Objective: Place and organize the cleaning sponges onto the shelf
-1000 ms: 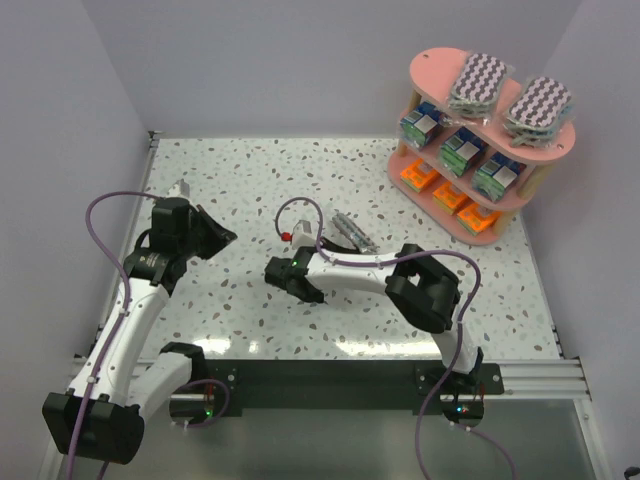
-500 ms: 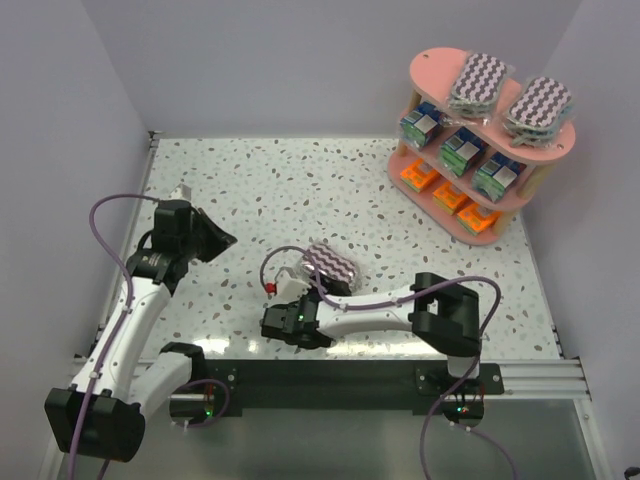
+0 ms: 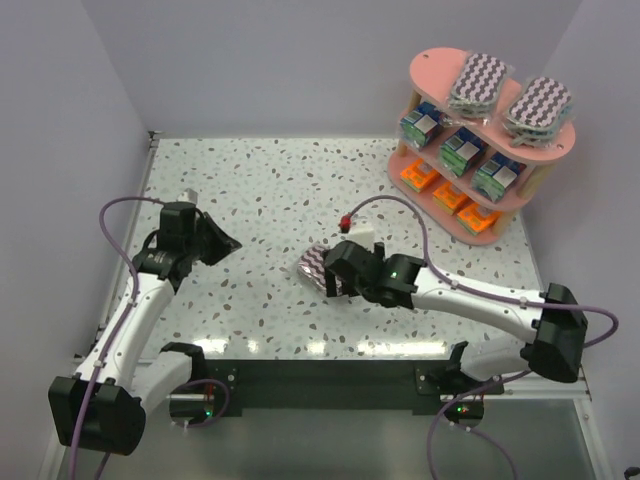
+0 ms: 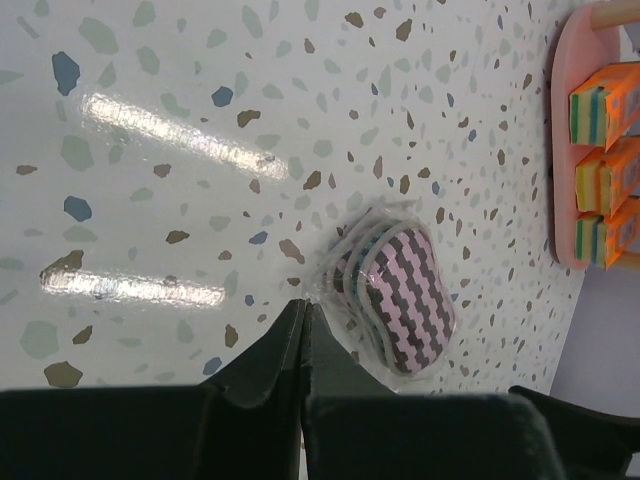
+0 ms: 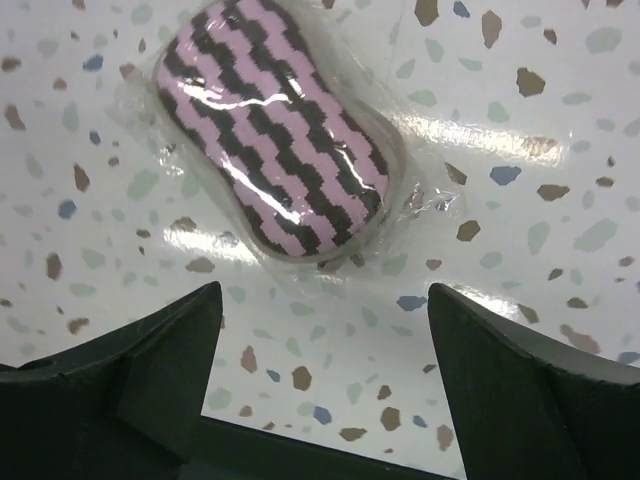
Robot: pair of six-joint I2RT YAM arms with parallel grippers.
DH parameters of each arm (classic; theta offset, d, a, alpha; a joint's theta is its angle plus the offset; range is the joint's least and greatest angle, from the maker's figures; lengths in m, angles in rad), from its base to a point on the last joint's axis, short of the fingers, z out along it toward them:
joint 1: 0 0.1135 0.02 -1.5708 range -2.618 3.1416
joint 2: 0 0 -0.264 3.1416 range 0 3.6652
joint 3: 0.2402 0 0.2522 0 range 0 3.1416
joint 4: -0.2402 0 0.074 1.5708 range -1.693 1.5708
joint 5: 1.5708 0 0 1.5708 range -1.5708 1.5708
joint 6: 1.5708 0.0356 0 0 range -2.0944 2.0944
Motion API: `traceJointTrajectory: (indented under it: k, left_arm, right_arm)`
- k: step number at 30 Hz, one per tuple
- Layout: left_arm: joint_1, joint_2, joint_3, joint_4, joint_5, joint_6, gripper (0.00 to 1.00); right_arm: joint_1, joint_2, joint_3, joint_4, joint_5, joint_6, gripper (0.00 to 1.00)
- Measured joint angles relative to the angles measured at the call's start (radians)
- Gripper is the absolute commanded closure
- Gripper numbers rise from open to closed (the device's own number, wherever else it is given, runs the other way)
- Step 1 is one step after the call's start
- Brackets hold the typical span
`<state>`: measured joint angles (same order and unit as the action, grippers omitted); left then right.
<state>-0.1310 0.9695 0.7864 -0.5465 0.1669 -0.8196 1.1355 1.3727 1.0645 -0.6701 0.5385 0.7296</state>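
Note:
My right gripper grabs the zigzag sponge pack by its near end (image 3: 338,286) next, leaving the pack's far end free to place onto the shelf (image 3: 432,68).
One purple-white zigzag sponge pack (image 3: 317,266) in clear wrap lies flat on the speckled table (image 3: 250,180). My right gripper (image 3: 330,277) is at its right edge, open, and the pack (image 5: 270,140) lies just beyond the fingertips (image 5: 205,300), untouched. My left gripper (image 3: 226,243) hovers to the pack's left, shut and empty, its tips (image 4: 303,305) well away from the wrap of the pack (image 4: 400,300). The pink shelf (image 3: 432,68) stands at the far right. It carries two zigzag packs (image 3: 478,80) on top, three green-blue packs (image 3: 460,150) in the middle and orange packs (image 3: 448,195) at the bottom.
Pale walls close in the table at the back and on both sides. The shelf's bottom board (image 4: 562,150) with orange packs (image 4: 605,165) shows at the right edge of the left wrist view. A black rail (image 3: 330,375) runs along the near edge.
My right gripper has opened and swung from the left of the zigzag pack round to its right side. The pack has shifted nearer and lies flat. The left arm has hardly moved.

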Motion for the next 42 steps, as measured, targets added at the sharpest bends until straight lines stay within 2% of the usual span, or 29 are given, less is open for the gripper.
traceJointTrajectory:
  k: [5, 7, 11, 16, 21, 24, 25, 26, 27, 30, 38, 42]
  left_arm:
    - [0.0, 0.006, -0.001, 0.006, 0.015, 0.0, 0.99]
    - [0.0, 0.006, -0.001, 0.006, 0.019, 0.001, 0.99]
    - [0.0, 0.006, -0.001, 0.006, 0.025, 0.001, 0.99]
    - [0.0, 0.006, -0.001, 0.006, 0.031, 0.001, 0.99]
    - [0.0, 0.007, -0.001, 0.006, 0.035, 0.002, 0.99]
    - [0.0, 0.011, -0.001, 0.006, 0.039, 0.002, 0.99]
    - [0.0, 0.013, -0.001, 0.005, 0.04, 0.002, 0.99]
    - [0.0, 0.015, -0.001, 0.005, 0.04, 0.002, 0.99]
    - [0.0, 0.016, -0.001, 0.005, 0.04, 0.003, 0.99]
    - [0.0, 0.016, -0.001, 0.001, 0.04, 0.01, 0.99]
    - [0.0, 0.017, -0.01, 0.004, 0.048, 0.019, 1.0]
    - [0.0, 0.036, -0.014, 0.008, 0.064, 0.019, 1.0]
  right_arm:
    - [-0.179, -0.1, -0.189, 0.115, -0.185, 0.22, 0.13]
    - [-0.209, -0.108, -0.25, 0.159, -0.242, 0.284, 0.14]
    - [-0.232, -0.135, -0.366, 0.302, -0.325, 0.416, 0.15]
    - [-0.264, -0.2, -0.518, 0.528, -0.359, 0.588, 0.2]
    - [-0.3, -0.163, -0.587, 0.67, -0.375, 0.683, 0.27]
    - [-0.315, -0.094, -0.587, 0.753, -0.382, 0.703, 0.46]
    - [-0.32, -0.068, -0.589, 0.781, -0.386, 0.71, 0.6]
    - [-0.326, -0.043, -0.591, 0.81, -0.393, 0.716, 0.68]
    - [-0.332, -0.027, -0.594, 0.84, -0.401, 0.729, 0.8]
    - [-0.338, -0.012, -0.595, 0.891, -0.422, 0.744, 1.0]
    - [-0.339, -0.1, -0.608, 0.886, -0.454, 0.759, 1.0]
    - [-0.34, -0.133, -0.544, 0.874, -0.455, 0.764, 1.0]
